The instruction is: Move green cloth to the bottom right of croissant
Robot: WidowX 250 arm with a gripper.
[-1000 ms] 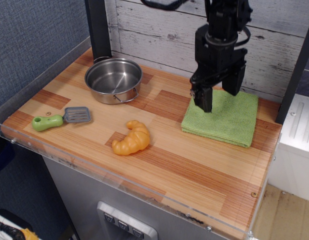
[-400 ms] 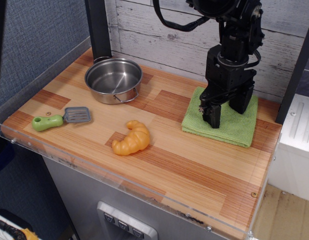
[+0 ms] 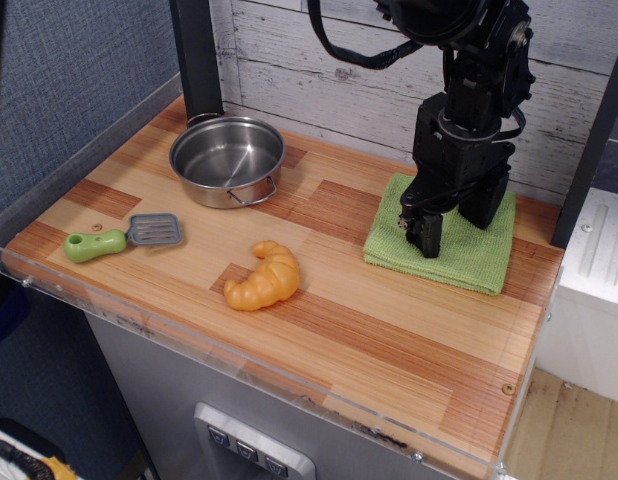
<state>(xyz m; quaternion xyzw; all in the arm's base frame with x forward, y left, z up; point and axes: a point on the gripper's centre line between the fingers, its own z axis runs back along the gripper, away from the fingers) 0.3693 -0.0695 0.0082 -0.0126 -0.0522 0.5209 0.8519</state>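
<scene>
My open gripper should press on the green cloth (image 3: 451, 232) and slide it over the table next, to bring it beside the croissant (image 3: 263, 278).
The green cloth (image 3: 475, 260) lies flat at the back right of the wooden table. The orange-yellow croissant (image 3: 263, 278) lies near the table's middle, to the left of the cloth and nearer the front. My black gripper (image 3: 459, 230) points down over the cloth's middle. Its two fingers stand apart, and their tips are at or just above the cloth surface. The gripper covers the cloth's centre and back part. I cannot see any cloth pinched between the fingers.
A steel pot (image 3: 227, 160) stands at the back left. A green-handled grey spatula (image 3: 121, 238) lies at the front left. A black post (image 3: 197, 55) rises behind the pot. A clear plastic rim (image 3: 249, 375) runs along the table's front edge.
The gripper has moved right and down, from above the cloth's left edge to low over its middle. The cloth and croissant have not moved.
</scene>
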